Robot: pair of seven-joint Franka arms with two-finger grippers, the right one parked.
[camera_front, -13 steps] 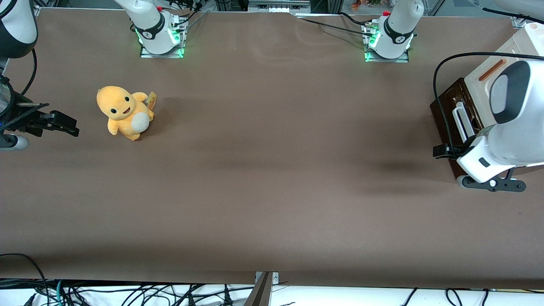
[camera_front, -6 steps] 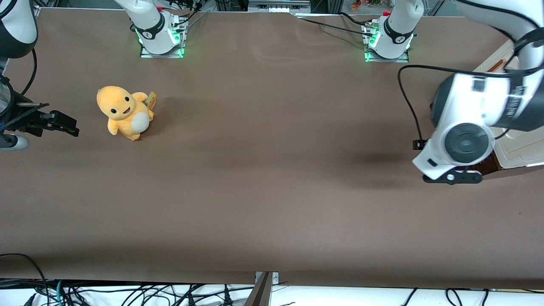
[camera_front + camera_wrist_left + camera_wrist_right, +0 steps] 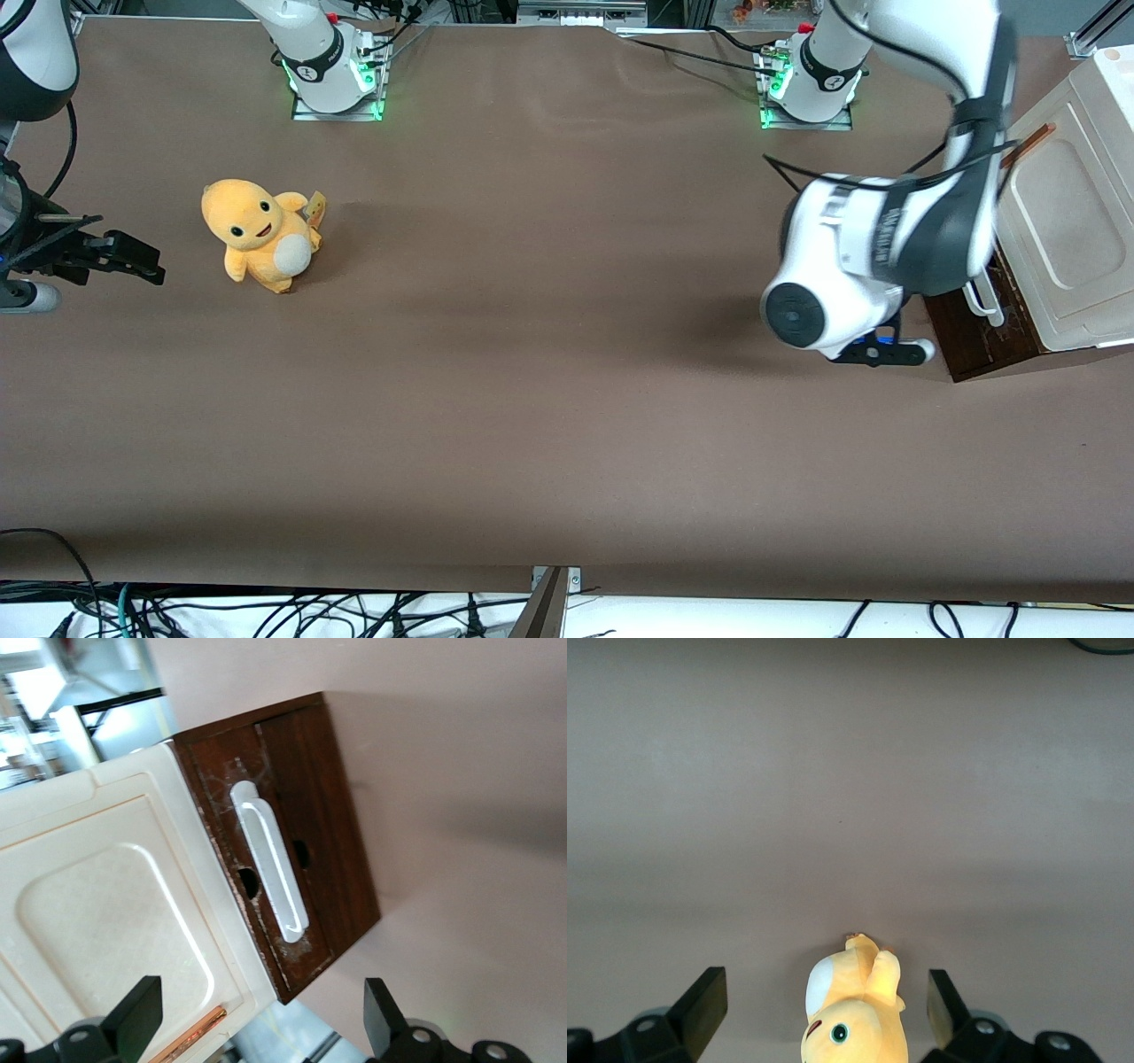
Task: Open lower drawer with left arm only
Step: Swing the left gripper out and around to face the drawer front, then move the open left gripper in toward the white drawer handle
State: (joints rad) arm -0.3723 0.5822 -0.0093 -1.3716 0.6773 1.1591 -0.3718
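To pull the upper drawer open, my left gripper should next grab its white handle (image 3: pixel 982 297) (image 3: pixel 270 868).
The upper drawer (image 3: pixel 306 842) is a dark brown wooden front with a long white loop handle (image 3: pixel 270 868). It sits flush under the cream panel (image 3: pixel 106 904) with its slim orange-brown handle (image 3: pixel 190 1036), and no tray shows. My left arm (image 3: pixel 850 257) hangs in front of the drawer (image 3: pixel 974 332), covering most of its front in the front view, where a bit of white handle (image 3: pixel 982 297) shows. The gripper (image 3: pixel 257 1020) faces the drawer from a distance. It is open, fingers (image 3: pixel 133 1014) wide apart, nothing between them.
The cabinet (image 3: pixel 1063 213) stands at the working arm's end of the table. An orange plush toy (image 3: pixel 261 235) sits toward the parked arm's end, also seen in the right wrist view (image 3: pixel 850 1019). Brown table surface (image 3: pixel 549 372) spreads between them.
The left arm has swung off the cabinet toward the table's middle, uncovering the cream top. Its wrist now hangs in front of the drawer.
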